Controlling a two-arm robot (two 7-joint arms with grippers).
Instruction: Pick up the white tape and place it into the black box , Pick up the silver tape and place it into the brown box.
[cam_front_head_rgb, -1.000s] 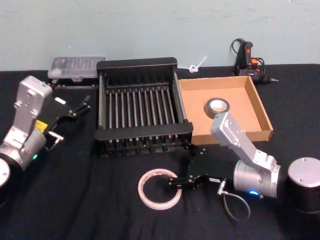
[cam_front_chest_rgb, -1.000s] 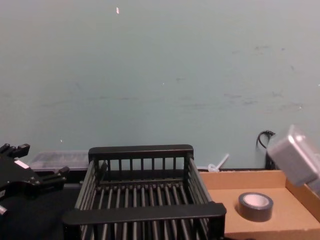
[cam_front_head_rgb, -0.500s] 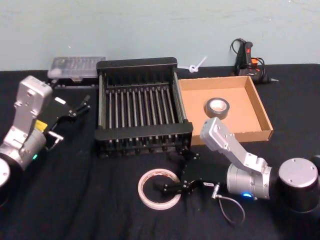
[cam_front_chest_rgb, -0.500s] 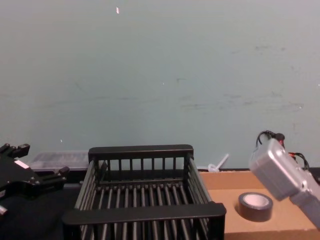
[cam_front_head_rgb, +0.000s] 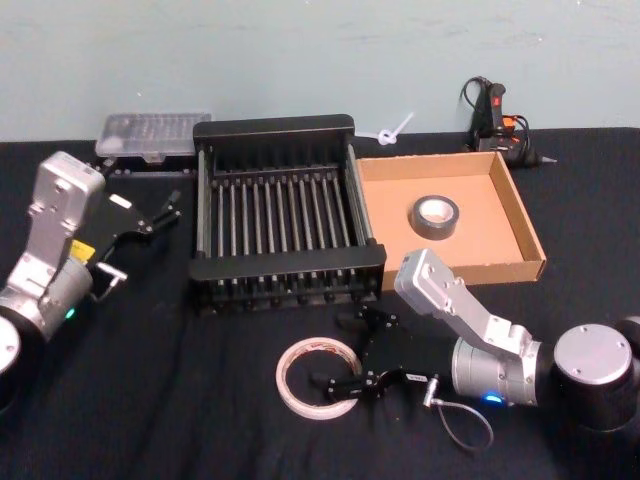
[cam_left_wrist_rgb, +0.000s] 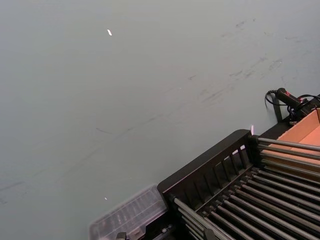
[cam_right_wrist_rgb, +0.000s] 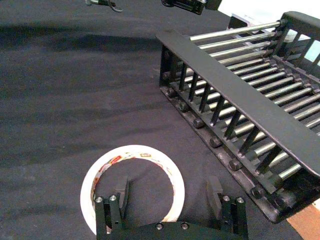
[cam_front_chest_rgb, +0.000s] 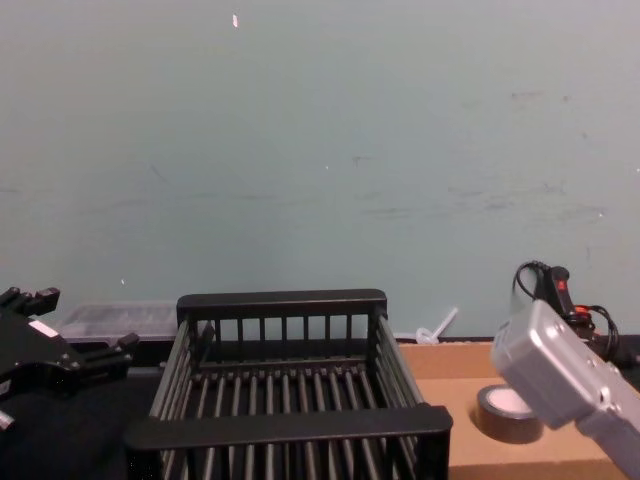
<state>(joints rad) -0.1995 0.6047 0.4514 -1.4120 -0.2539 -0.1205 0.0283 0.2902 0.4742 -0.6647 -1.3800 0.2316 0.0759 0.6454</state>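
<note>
The right gripper grabs the white tape by its thin side facing the black box next, since the tape's whole ring (cam_right_wrist_rgb: 88, 187) spreads wider than my open fingers.
The white tape (cam_front_head_rgb: 284, 380) lies flat on the black cloth in front of the black box (cam_front_head_rgb: 290, 264). My right gripper (cam_front_head_rgb: 337, 350) is low over it and open. In the right wrist view one finger (cam_right_wrist_rgb: 122, 192) is inside the ring of the white tape (cam_right_wrist_rgb: 100, 175) and the other finger (cam_right_wrist_rgb: 215, 194) is outside it, towards the black box (cam_right_wrist_rgb: 240, 95). The silver tape (cam_front_head_rgb: 436, 226) lies in the brown box (cam_front_head_rgb: 520, 215), right of the crate. In the chest view my right arm partly hides the silver tape (cam_front_chest_rgb: 497, 420). My left gripper (cam_front_head_rgb: 170, 205) is parked open to the crate's left.
A clear plastic case (cam_front_head_rgb: 152, 133) sits behind the crate's left corner. A white zip tie (cam_front_head_rgb: 392, 132) and a glue gun (cam_front_head_rgb: 495, 115) lie at the back right. A cable loop (cam_front_head_rgb: 465, 420) hangs by my right wrist.
My right gripper has moved forward and left, down onto the white tape, and now straddles the ring's wall. The tapes, boxes and left arm have not moved.
</note>
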